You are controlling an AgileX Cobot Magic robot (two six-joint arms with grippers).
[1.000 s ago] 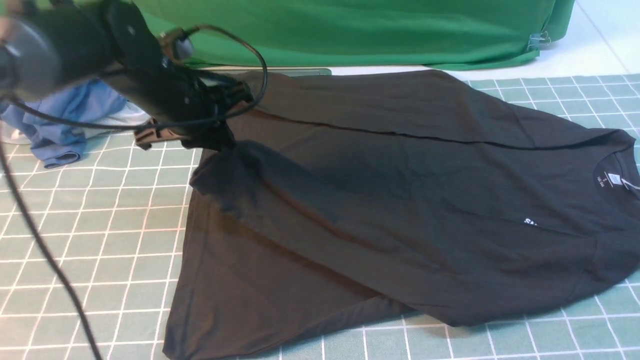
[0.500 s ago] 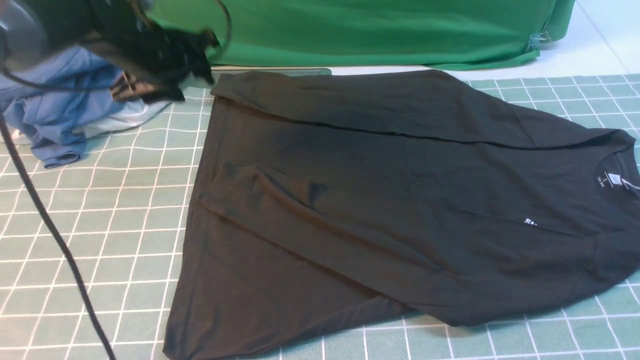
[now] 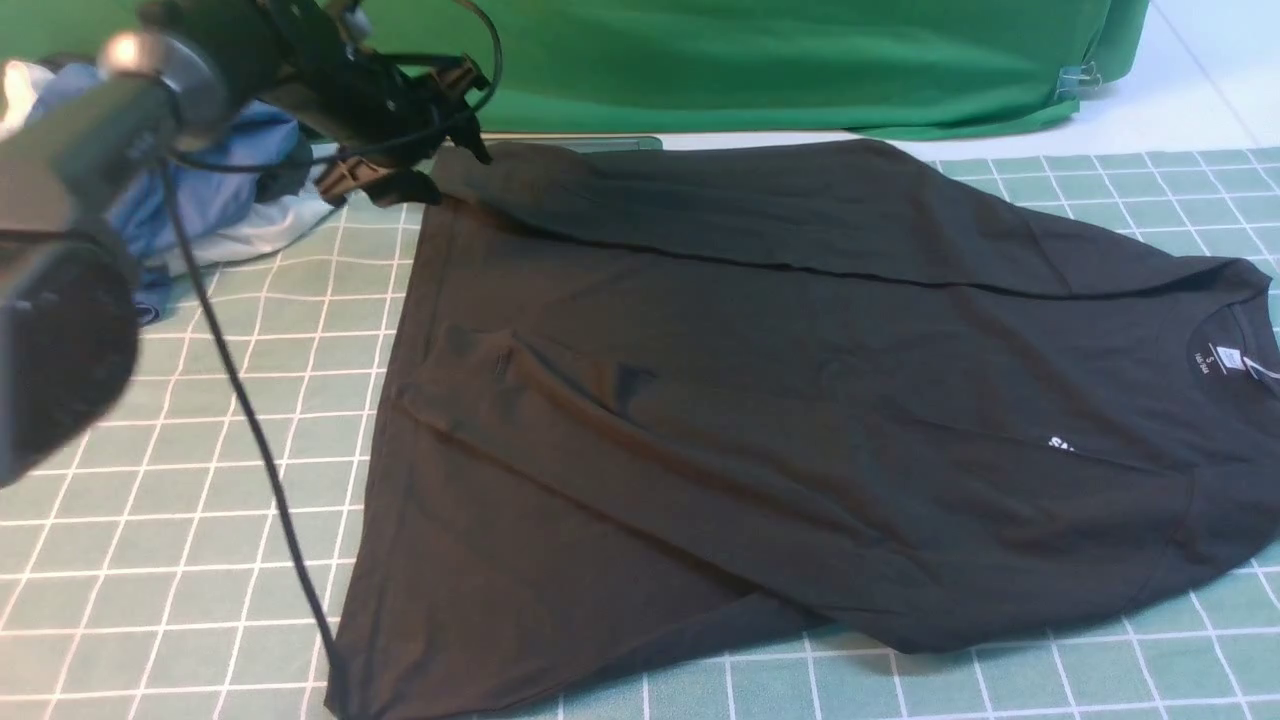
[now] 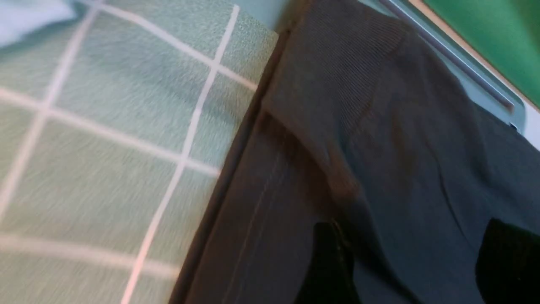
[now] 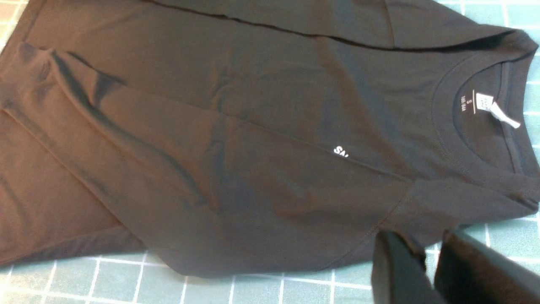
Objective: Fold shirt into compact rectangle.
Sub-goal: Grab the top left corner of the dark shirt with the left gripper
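The shirt's body [image 3: 480,282] is lying flat, so my left gripper will next grab the shirt by that raised sleeve edge beside the ribbed cuff.
The black shirt [image 3: 800,400] lies spread on the grid mat, neck to the right, with its white neck label [image 3: 1225,360] and a bit of white print [image 3: 1060,443] showing. Both sleeves are folded across the body. My left gripper [image 3: 420,150] hovers at the shirt's far left corner. In the left wrist view the left gripper [image 4: 409,226] is open, fingers wide apart over the shirt [image 4: 379,147] near a ribbed cuff [image 4: 350,55]. My right gripper [image 5: 422,240] is outside the front view. It hangs over the mat beside the shirt's [image 5: 236,147] near shoulder, narrowly open and empty.
Blue and white garments [image 3: 220,200] are piled at the far left behind my left arm. A big green cloth [image 3: 750,60] hangs along the back. The left arm's black cable [image 3: 250,420] trails across the mat [image 3: 200,480] to the shirt's near left corner.
My left gripper opened and let go of the near sleeve end, which now lies on the shirt body. It swung back to the left, then over to the shirt's far left corner.
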